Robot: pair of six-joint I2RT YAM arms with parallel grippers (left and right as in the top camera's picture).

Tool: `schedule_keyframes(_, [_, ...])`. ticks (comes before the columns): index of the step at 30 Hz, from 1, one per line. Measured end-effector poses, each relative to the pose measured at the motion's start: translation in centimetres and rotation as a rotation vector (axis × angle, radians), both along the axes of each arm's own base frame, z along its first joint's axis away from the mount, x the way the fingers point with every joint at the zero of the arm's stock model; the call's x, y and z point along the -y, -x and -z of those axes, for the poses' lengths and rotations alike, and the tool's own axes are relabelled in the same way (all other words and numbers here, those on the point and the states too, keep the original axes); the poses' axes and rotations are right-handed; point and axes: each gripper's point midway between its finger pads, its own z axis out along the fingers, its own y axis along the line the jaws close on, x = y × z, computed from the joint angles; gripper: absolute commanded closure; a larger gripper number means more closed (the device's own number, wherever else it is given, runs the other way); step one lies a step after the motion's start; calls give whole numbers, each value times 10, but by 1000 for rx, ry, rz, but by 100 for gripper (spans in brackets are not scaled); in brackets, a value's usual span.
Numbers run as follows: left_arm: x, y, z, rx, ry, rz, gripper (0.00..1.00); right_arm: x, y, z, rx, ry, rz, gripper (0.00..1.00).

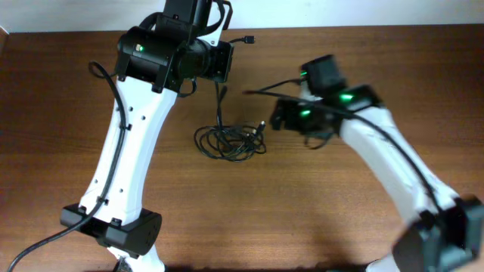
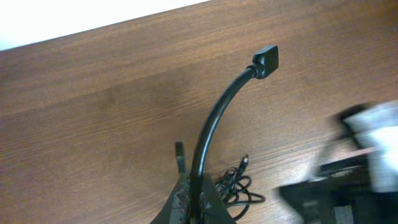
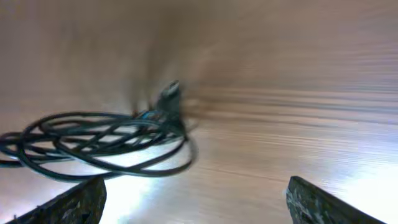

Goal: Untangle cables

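The robot's right hand will next take hold of the cable by its small plug end at the coil's edge (image 1: 260,128) (image 3: 170,100) and so pull the tangle apart.
A tangle of thin black cables (image 1: 229,141) lies coiled on the brown table in the middle. My left gripper (image 2: 198,202) is shut on one cable (image 2: 214,121); that cable rises from the jaws and ends in a black plug (image 2: 266,60). In the overhead view the held cable (image 1: 220,106) hangs from the left gripper (image 1: 221,66) down to the coil. My right gripper (image 3: 196,199) is open and empty, just right of the coil (image 3: 93,140), with a small plug (image 3: 170,93) sticking up at the coil's edge. In the overhead view it sits right of the tangle (image 1: 283,115).
Thicker black arm wires run along both arms, one crossing near the right wrist (image 1: 265,91). The left arm base (image 1: 113,227) stands at the front left, the right arm base (image 1: 446,234) at the front right. The table's far edge (image 1: 340,27) is at the top.
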Motion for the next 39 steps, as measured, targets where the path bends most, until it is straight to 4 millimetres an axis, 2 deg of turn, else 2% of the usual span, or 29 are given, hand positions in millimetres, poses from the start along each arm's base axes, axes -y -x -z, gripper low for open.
schedule_keyframes(1, [0, 0, 0, -1, 0, 0, 100, -40, 4, 17, 13, -42, -170, 7])
schedule_keyframes(2, [0, 0, 0, 2, 0, 0, 100, -71, 26, 21, 62, -59, -459, 7])
schedule_keyframes(3, [0, 0, 0, 2, -4, 6, 100, -84, 48, 22, 100, -50, -668, 7])
schedule_keyframes(4, [0, 1, 1, -1, -8, 10, 100, -85, 55, 22, 109, -39, -730, 7])
schedule_keyframes(5, [-1, 2, 2, -8, -14, 14, 100, -84, 65, 26, 165, 13, -927, 0])
schedule_keyframes(7, [-1, 4, 3, -13, -20, 18, 100, -76, 54, 29, 261, 106, -1051, 1])
schedule_keyframes(10, [-2, 5, 4, -21, -23, 17, 100, -61, 0, 25, 463, 383, -1068, 1])
schedule_keyframes(12, [-3, 8, 7, -38, -29, 18, 100, -63, -24, 14, 563, 450, -1039, 1])
schedule_keyframes(13, [-3, 9, 7, -41, -30, 18, 100, -65, -30, 10, 594, 462, -1029, 1])
schedule_keyframes(15, [-4, 10, 8, -46, -32, 18, 100, -64, -30, 15, 579, 467, -1032, 4])
schedule_keyframes(16, [-4, 10, 8, -47, -32, 18, 100, -63, -28, 25, 548, 468, -1043, 16])
schedule_keyframes(17, [-4, 10, 8, -46, -32, 18, 100, -62, -27, 36, 514, 466, -1049, 23])
schedule_keyframes(18, [-4, 10, 7, -41, -30, 18, 100, -63, -25, 52, 471, 457, -1050, 94])
schedule_keyframes(20, [-5, 12, -2, -17, -21, 18, 100, -64, -23, 69, 427, 440, -1050, 96])
schedule_keyframes(23, [-7, 19, -15, 13, -10, 18, 100, -62, -23, 70, 403, 431, -991, 96])
schedule_keyframes(25, [-7, 19, -17, 17, -9, 18, 100, -41, -29, 49, 385, 538, -877, 96])
schedule_keyframes(26, [-7, 19, -17, 21, -9, 20, 100, -26, -44, -19, 495, 610, -727, 96])
schedule_keyframes(27, [-7, 18, -18, 24, -9, 20, 100, -16, -51, -99, 651, 613, -577, 96])
schedule_keyframes(28, [-11, 17, -18, 30, -29, 4, 100, 0, -44, -162, 752, 585, -448, 96])
schedule_keyframes(29, [-20, 14, -18, 43, -63, -27, 100, 42, -32, -235, 865, 537, -251, 96])
schedule_keyframes(30, [-34, 9, -19, 52, -86, -69, 100, 92, -19, -281, 933, 531, -67, 96])
schedule_keyframes(31, [-55, 4, -20, 53, -94, -128, 100, 170, 5, -313, 943, 561, 182, 96])
schedule_keyframes(33, [-119, 2, -26, 46, -88, -289, 100, 232, 19, -314, 889, 595, 345, 96])
schedule_keyframes(34, [-168, 11, -37, 57, -85, -413, 100, 281, 22, -298, 802, 601, 477, 96])
schedule_keyframes(35, [-193, 19, -45, 72, -89, -480, 100, 300, 22, -290, 765, 585, 524, 96])
schedule_keyframes(36, [-216, 33, -55, 90, -101, -546, 100, 337, 23, -274, 705, 538, 622, 96])
schedule_keyframes(37, [-242, 48, -63, 99, -114, -619, 100, 355, 27, -269, 683, 526, 682, 96])
schedule_keyframes(39, [-278, 60, -67, 106, -116, -720, 100, 370, 25, -260, 656, 488, 728, 96])
